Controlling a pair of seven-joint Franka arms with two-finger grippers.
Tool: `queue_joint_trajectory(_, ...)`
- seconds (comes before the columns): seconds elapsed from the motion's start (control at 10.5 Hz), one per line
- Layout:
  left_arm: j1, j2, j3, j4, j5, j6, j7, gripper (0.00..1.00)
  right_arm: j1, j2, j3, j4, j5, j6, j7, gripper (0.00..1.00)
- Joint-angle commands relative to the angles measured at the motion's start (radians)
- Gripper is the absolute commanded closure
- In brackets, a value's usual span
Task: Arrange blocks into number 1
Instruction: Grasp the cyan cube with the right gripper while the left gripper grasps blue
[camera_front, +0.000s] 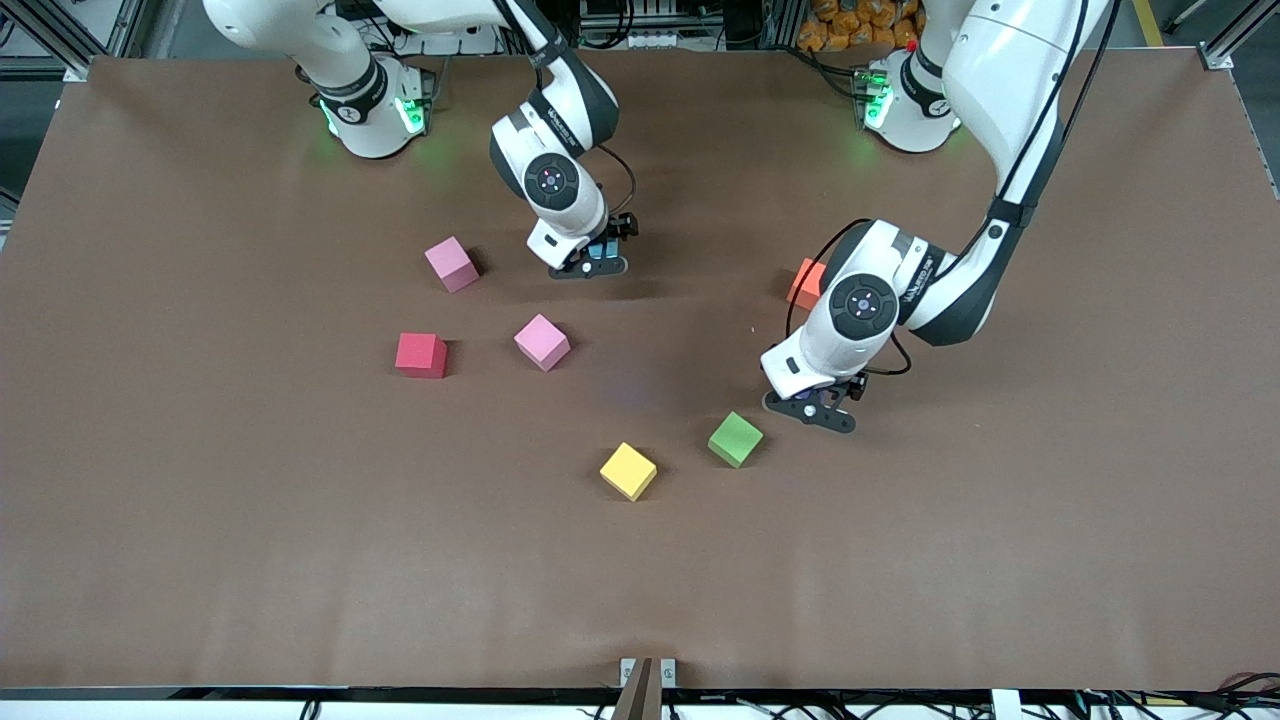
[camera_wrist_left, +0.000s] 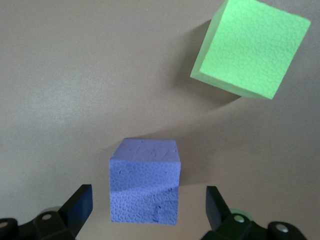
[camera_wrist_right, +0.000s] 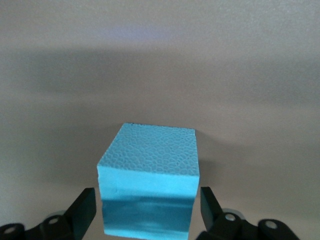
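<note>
My left gripper grabs the blue block (camera_wrist_left: 145, 187) by its opposite sides next, to form the number 1.
My left gripper (camera_front: 815, 408) (camera_wrist_left: 148, 210) is low over the table, open, astride a blue block (camera_wrist_left: 145, 187) with clear gaps at both fingers. A green block (camera_front: 735, 439) (camera_wrist_left: 250, 47) lies just beside it. My right gripper (camera_front: 597, 262) (camera_wrist_right: 148, 212) is open around a teal-blue block (camera_front: 603, 248) (camera_wrist_right: 147, 182) that rests on the table, with only narrow gaps on each side. Two pink blocks (camera_front: 452, 264) (camera_front: 542, 342), a red block (camera_front: 421, 355) and a yellow block (camera_front: 628, 471) lie scattered, none touching. No column of cubes shows.
An orange block (camera_front: 806, 283) sits half hidden by the left arm's wrist. The brown table (camera_front: 300, 560) is bare along the edge nearest the front camera and at both ends.
</note>
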Motion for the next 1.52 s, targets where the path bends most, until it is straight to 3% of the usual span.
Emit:
queue_joint_trajectory(0.0,0.0,0.051,-0.003,0.051,0.025,0.004,0.011,0.0,-0.002,0.011,-0.006,0.023,0.017,-0.003,0.02,0.54)
queue_joint_trajectory(0.1,-0.002,0.062,-0.001,0.057,0.025,0.004,0.009,0.0,-0.008,0.011,-0.009,0.033,0.017,-0.003,0.043,0.64)
queue_joint_trajectory(0.19,-0.003,0.068,-0.001,0.056,0.025,0.004,0.009,0.0,-0.011,0.011,-0.013,0.043,0.013,-0.006,0.043,0.66)
queue_joint_trajectory(0.38,-0.007,0.084,-0.001,0.056,0.025,0.004,0.009,0.0,-0.024,0.012,-0.035,0.085,-0.057,-0.015,0.031,0.62)
queue_joint_trajectory(0.57,-0.004,0.099,0.0,0.056,0.025,0.006,0.009,0.0,-0.056,0.07,-0.045,0.179,-0.237,-0.02,0.026,0.59)
queue_joint_trajectory(0.86,-0.002,0.111,0.0,0.056,0.025,0.004,0.004,0.0,-0.077,0.178,-0.049,0.324,-0.259,-0.018,0.035,0.56)
queue_joint_trajectory(0.95,-0.002,0.117,0.002,0.056,0.025,0.004,0.003,0.0,-0.077,0.182,-0.049,0.332,-0.256,-0.02,0.04,0.51)
queue_joint_trajectory(1.05,0.0,0.117,0.0,0.056,0.025,0.004,-0.002,0.0,-0.079,0.178,-0.049,0.33,-0.25,-0.02,0.042,0.16)
queue_joint_trajectory(1.14,0.0,0.119,0.002,0.056,0.024,0.004,-0.005,0.0,-0.079,0.17,-0.049,0.327,-0.25,-0.02,0.04,0.0)
queue_joint_trajectory(1.24,-0.002,0.123,0.002,0.056,0.022,0.004,-0.009,0.0,-0.105,0.14,-0.048,0.326,-0.25,-0.041,0.031,0.0)
queue_joint_trajectory(1.33,-0.003,0.123,0.002,0.054,0.024,0.004,-0.029,0.36,-0.137,0.094,-0.048,0.323,-0.253,-0.123,0.011,0.0)
queue_joint_trajectory(1.43,-0.008,0.128,0.002,0.053,0.024,0.004,-0.064,0.64,-0.163,0.06,-0.048,0.323,-0.253,-0.188,-0.067,0.0)
